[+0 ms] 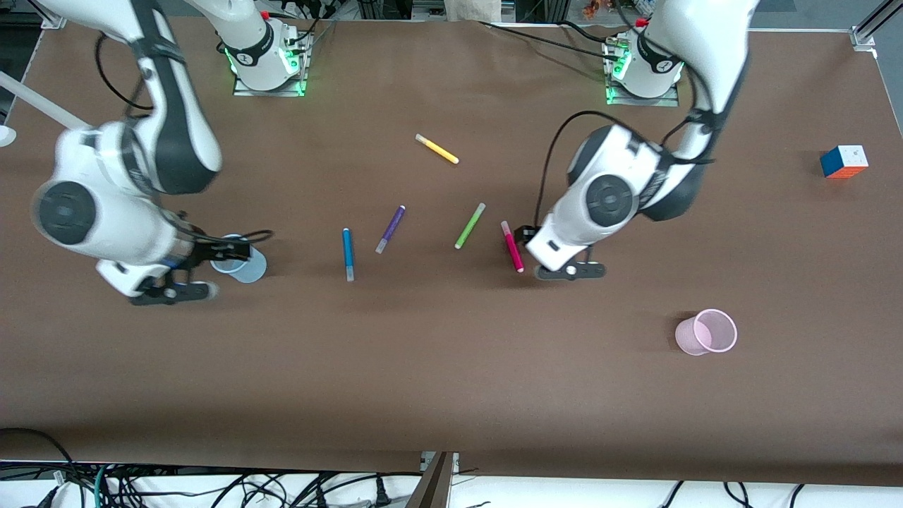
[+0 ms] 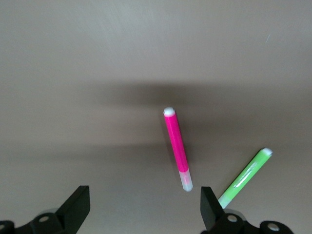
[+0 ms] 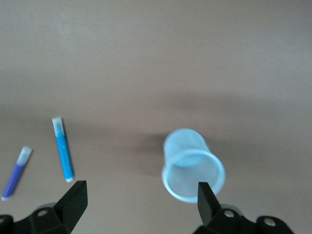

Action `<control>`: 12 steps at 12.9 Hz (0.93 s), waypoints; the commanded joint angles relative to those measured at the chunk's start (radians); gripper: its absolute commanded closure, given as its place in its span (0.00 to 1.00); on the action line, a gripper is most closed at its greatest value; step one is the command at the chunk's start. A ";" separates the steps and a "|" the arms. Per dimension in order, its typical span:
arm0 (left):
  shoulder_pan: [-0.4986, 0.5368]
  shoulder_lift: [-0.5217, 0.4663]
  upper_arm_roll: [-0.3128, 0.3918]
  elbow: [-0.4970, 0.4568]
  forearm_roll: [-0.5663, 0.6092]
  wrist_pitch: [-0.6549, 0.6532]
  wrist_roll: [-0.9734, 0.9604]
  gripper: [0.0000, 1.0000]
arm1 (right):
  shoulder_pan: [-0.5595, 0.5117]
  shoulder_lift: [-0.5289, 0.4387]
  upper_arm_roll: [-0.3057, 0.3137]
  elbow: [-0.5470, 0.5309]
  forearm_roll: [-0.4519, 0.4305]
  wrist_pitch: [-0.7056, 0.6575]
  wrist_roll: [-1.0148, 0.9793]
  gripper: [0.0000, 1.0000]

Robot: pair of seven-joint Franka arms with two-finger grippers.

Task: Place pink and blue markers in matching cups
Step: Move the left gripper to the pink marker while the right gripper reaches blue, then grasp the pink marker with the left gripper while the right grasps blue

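My right gripper grabs the blue marker's pale cap (image 1: pixel 349 274) next, to put the marker in the pale blue cup (image 1: pixel 248 268).
The pink marker (image 1: pixel 513 247) lies flat mid-table, and my left gripper (image 1: pixel 539 250) hangs open near it, well above the table. In the left wrist view the marker (image 2: pixel 176 146) lies ahead of the open gripper (image 2: pixel 145 200), its pale cap close to one finger (image 2: pixel 210 204). The blue marker (image 1: pixel 348 253) lies flat toward the right arm's end. My right gripper (image 1: pixel 206 268) is open high above the pale blue cup (image 1: pixel 248 268). In the right wrist view the cup (image 3: pixel 192 165) sits by one finger (image 3: pixel 204 195) of the open gripper (image 3: pixel 141 195), with the blue marker (image 3: pixel 63 148) farther off. The pink cup (image 1: pixel 707 331) stands nearer the front camera.
A purple marker (image 1: pixel 390 228) and a lime-green marker (image 1: pixel 470 226) lie between the blue and pink markers. The lime-green marker (image 2: pixel 246 176) lies just left of the pink one, well below the left gripper. A yellow marker (image 1: pixel 437 149) lies nearer the bases. A colour cube (image 1: pixel 844 161) sits near the table edge on the left arm's side.
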 commanded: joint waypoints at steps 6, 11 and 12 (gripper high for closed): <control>-0.113 0.059 0.010 -0.086 -0.028 0.207 -0.235 0.03 | 0.163 0.224 -0.006 0.023 0.012 0.229 0.198 0.00; -0.118 0.089 0.010 -0.087 -0.030 0.212 -0.303 0.55 | 0.219 0.293 -0.006 0.016 0.014 0.289 0.201 0.00; -0.125 0.093 0.010 -0.087 -0.030 0.212 -0.303 0.55 | 0.223 0.295 -0.004 0.012 0.014 0.289 0.201 0.00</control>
